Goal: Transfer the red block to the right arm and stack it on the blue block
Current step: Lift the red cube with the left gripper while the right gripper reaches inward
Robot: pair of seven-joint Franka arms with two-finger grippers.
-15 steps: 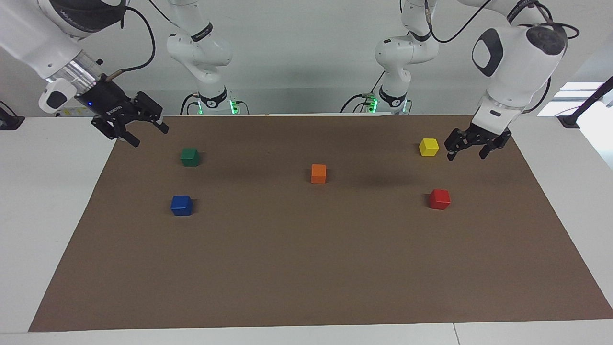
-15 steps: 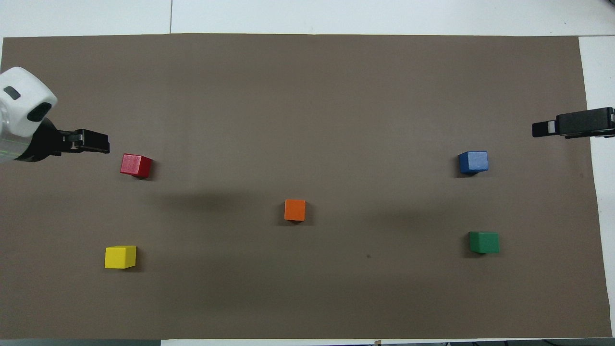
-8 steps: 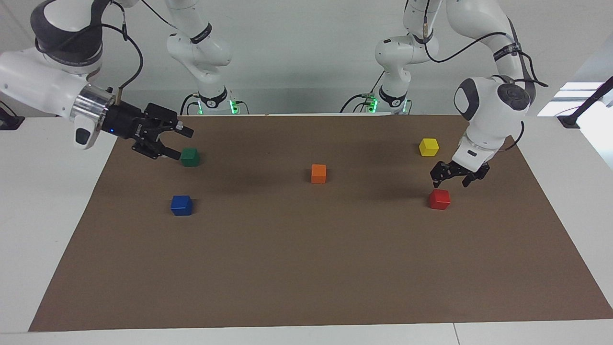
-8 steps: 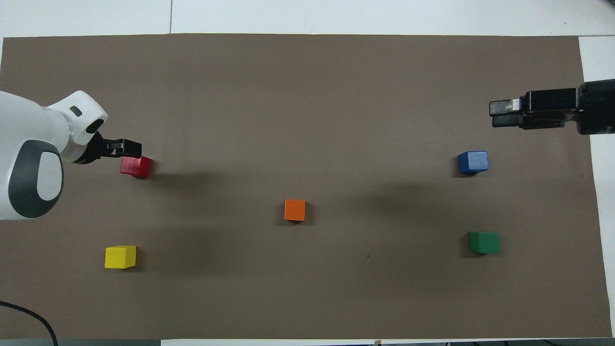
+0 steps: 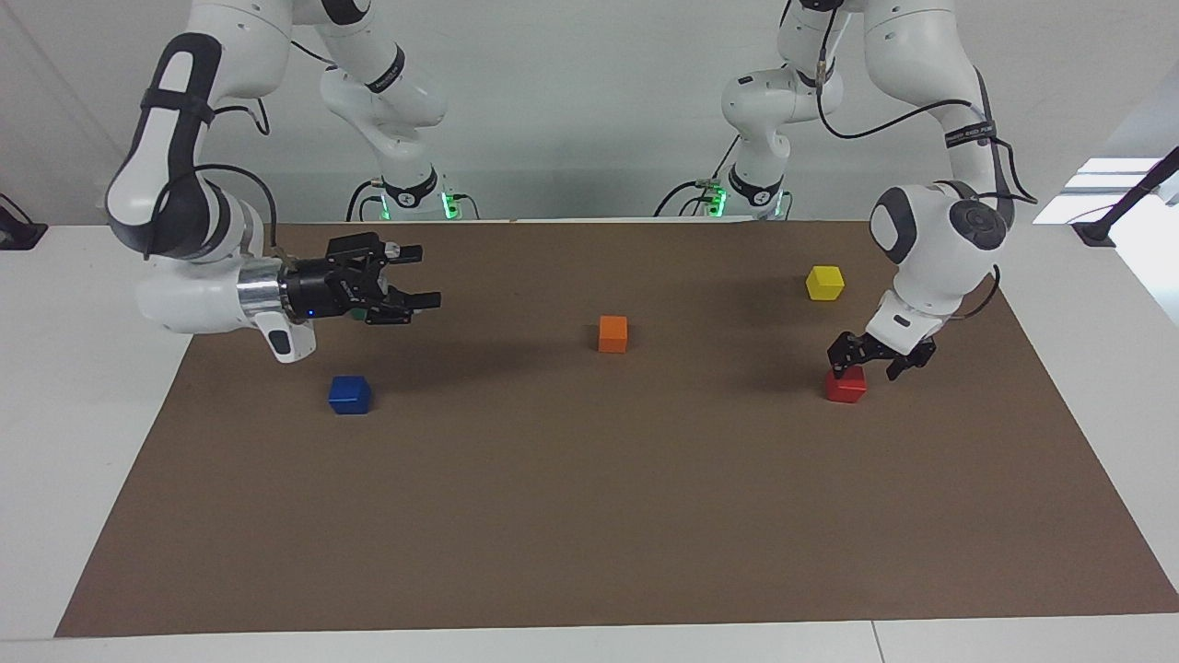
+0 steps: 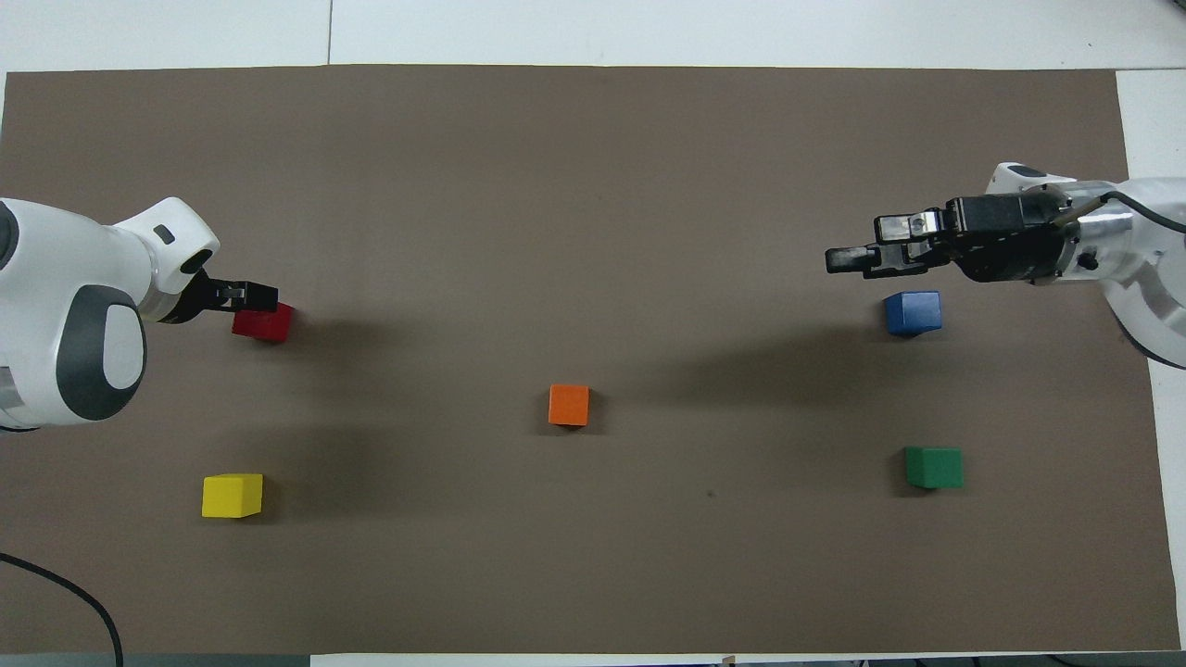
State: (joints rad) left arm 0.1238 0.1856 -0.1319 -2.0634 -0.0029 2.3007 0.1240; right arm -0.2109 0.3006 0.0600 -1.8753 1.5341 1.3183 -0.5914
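My left gripper's fingers are still above the red block's top (image 6: 265, 322) and closing now would miss the block, so it moves lower next before it closes.
The red block (image 5: 846, 387) sits on the brown mat toward the left arm's end of the table; it also shows in the overhead view (image 6: 267, 325). My left gripper (image 5: 869, 362) is open and low over it, with both fingers still above the block's top; it appears in the overhead view (image 6: 248, 296) too. The blue block (image 5: 349, 394) sits toward the right arm's end, also seen in the overhead view (image 6: 913, 312). My right gripper (image 5: 426, 275) (image 6: 845, 260) is open and empty, level in the air over the mat beside the blue block.
An orange block (image 5: 612, 333) sits mid-mat. A yellow block (image 5: 824, 283) lies nearer to the robots than the red block. A green block (image 6: 933, 467) lies nearer to the robots than the blue block, mostly hidden by the right gripper in the facing view. The brown mat (image 5: 589, 516) covers the table.
My left gripper has come down toward the red block. My right arm has swung in from the table's end over the mat, level, toward the middle.
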